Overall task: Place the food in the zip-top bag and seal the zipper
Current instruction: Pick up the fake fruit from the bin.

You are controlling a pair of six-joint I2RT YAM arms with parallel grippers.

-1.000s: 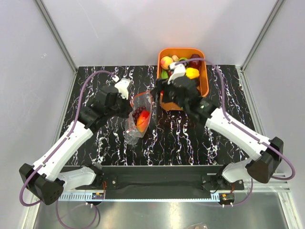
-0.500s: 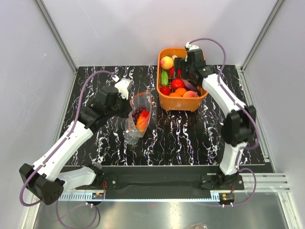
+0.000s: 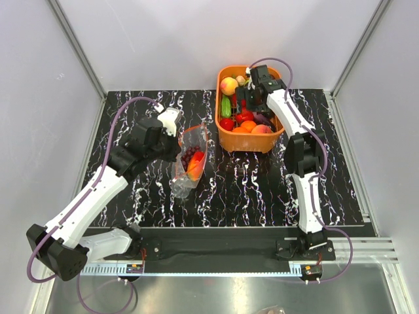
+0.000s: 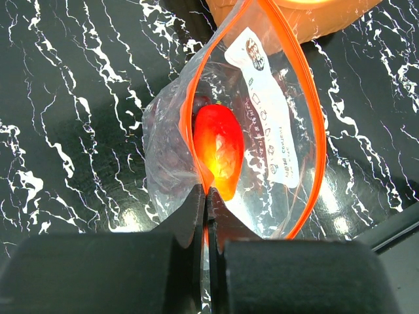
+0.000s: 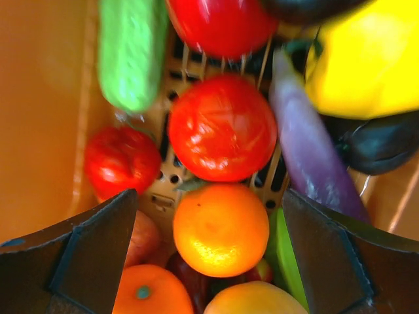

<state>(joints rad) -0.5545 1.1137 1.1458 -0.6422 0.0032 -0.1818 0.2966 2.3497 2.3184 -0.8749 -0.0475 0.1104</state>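
Note:
My right gripper's fingers are above the orange in the right wrist view, so it lowers before closing on the orange (image 5: 220,229).
The clear zip-top bag (image 3: 190,162) lies on the black marbled table with its mouth held wide. My left gripper (image 4: 208,196) is shut on the near side of the red-orange zipper (image 4: 314,124). Inside the bag are a red-orange piece (image 4: 219,149) and a dim purple grape bunch (image 4: 165,134). My right gripper (image 5: 213,235) hangs open inside the orange basket (image 3: 251,144), its fingers either side of an orange (image 5: 220,229) and apart from it. Around it lie a red tomato (image 5: 222,127), a green cucumber (image 5: 131,52) and a purple eggplant (image 5: 308,147).
The basket stands at the back of the table, right of the bag, with more food: a yellow piece (image 5: 366,59), a small red one (image 5: 121,160), a peach (image 3: 228,85). Grey walls close in the table on three sides.
My right arm has swung from the basket's front left corner to above its middle, and its gripper has opened wide. The left gripper and the bag have not moved.

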